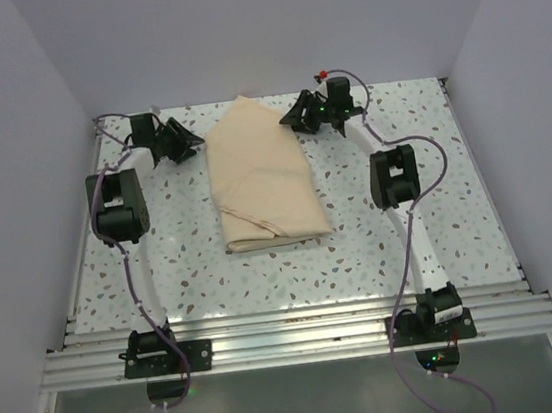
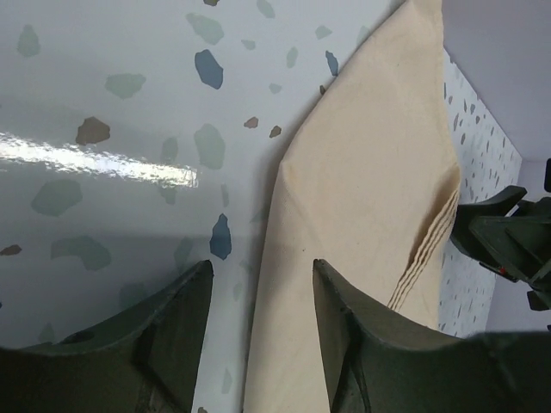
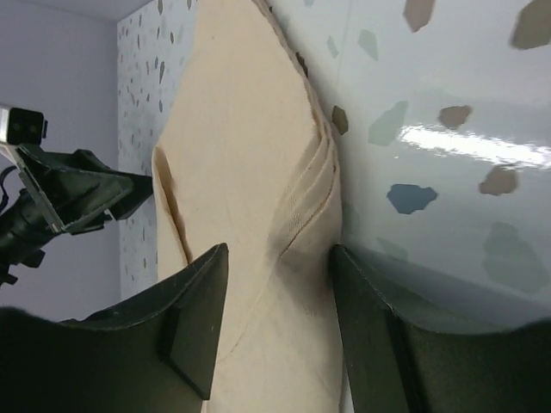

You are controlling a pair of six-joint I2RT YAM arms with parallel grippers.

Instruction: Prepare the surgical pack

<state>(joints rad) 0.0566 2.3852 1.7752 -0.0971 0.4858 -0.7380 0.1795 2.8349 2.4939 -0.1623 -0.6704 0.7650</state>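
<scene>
The right gripper pinches the tan sheet by its layered edge (image 1: 294,138) next, to fold the surgical pack over its creased flap (image 1: 277,230).
The surgical pack (image 1: 260,173) is a tan-beige fabric sheet lying folded in several layers on the speckled table, at the middle towards the back. My left gripper (image 1: 188,139) is open at the pack's far left edge. In the left wrist view the left gripper (image 2: 261,268) stands with that fabric (image 2: 370,172) edge between its jaws. My right gripper (image 1: 292,118) is open at the pack's far right corner. In the right wrist view the right gripper (image 3: 280,251) straddles the layered fabric (image 3: 241,129) edge. Neither gripper holds anything.
The speckled white table (image 1: 429,218) is walled at the left, back and right. An aluminium rail (image 1: 293,340) runs along the near edge by the arm bases. Each wrist view shows the other gripper across the fabric, the right one (image 2: 508,241) and the left one (image 3: 77,194).
</scene>
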